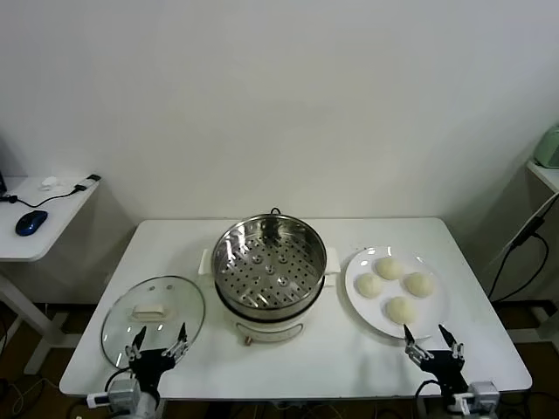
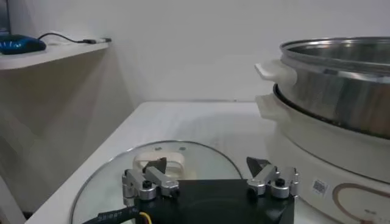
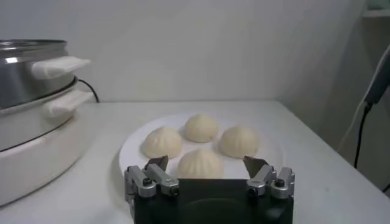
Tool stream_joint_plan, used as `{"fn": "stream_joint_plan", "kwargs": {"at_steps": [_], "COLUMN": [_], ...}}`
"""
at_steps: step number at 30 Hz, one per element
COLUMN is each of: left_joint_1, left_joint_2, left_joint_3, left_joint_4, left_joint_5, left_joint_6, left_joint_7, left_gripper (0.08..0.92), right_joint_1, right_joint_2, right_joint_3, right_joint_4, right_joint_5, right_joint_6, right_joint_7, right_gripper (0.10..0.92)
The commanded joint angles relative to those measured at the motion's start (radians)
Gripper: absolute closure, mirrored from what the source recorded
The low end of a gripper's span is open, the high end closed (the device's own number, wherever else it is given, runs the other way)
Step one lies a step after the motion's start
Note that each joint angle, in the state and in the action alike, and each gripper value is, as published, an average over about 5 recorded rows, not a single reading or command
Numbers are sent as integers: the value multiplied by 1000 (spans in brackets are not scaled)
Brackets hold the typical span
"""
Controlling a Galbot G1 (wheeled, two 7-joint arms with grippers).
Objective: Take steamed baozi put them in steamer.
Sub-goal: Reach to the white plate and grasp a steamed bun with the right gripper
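My right gripper is to grab the baozi closest to the wall next, by its rounded sides, to load the steamer's perforated tray.
Several cream-white baozi lie on a white plate right of the steamer, a shiny steel pot with a perforated tray on a white base. In the right wrist view the baozi sit just beyond my right gripper, with the steamer to one side. My right gripper is open and empty at the table's front edge, just short of the plate. My left gripper is open and empty at the front left, over the near edge of the glass lid.
The glass lid with a white handle lies flat left of the steamer. A side table with a blue mouse stands at the far left. A cable hangs at the right.
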Motion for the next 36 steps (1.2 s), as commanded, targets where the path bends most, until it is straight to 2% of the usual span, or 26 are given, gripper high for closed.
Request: {"fn": "stream_joint_plan", "kwargs": {"at_steps": [1,4,7,10,12,15,17,20,26,36], "left_joint_1": [0,-2,-3,1,2,0,-1,-1,4,7], "left_joint_2": [3,7,11,17,20,20,18,16,11,5], "left_joint_3": [0,2,4,6,7,7,8,12,24,24], "left_joint_4": [-1,0,3,8,12,18,24,34,63,26], "left_joint_5": [-8,-11,-14,-20,-23,-22,-21,-17,-13,-18], "left_joint_6": [4,3,0,-5,-8,-9,-11,-16,-36,-30], "left_joint_7": [-1,-3,-7,-10,-12,-13,-14,-16,-22,-20], "left_gripper": [177,177,177,177,177,177,177,177,177,177], "right_joint_1": [467,677,925,1161,1336,1607,1771,1958,2029,1831], "right_joint_2": [-216,-310,-447,-580,-635,-642,-610,-529,-376,-178], "right_joint_3": [-115,-254,-488,-801,-1007,-1335,-1532,-1752,-1931,-1781], "right_joint_4": [-178,-301,-429,-500,-544,-659,-754,-879,-981,-1182], "right_joint_5": [-69,-76,-77,-124,-191,-305,-361,-378,-293,-263], "right_joint_6": [-149,-170,-175,-140,-51,149,251,321,301,230], "right_joint_7": [-44,-132,-328,-619,-845,-1108,-1224,-1350,-1408,-1276], "right_gripper": [203,203,203,203,203,203,203,203,203,203]}}
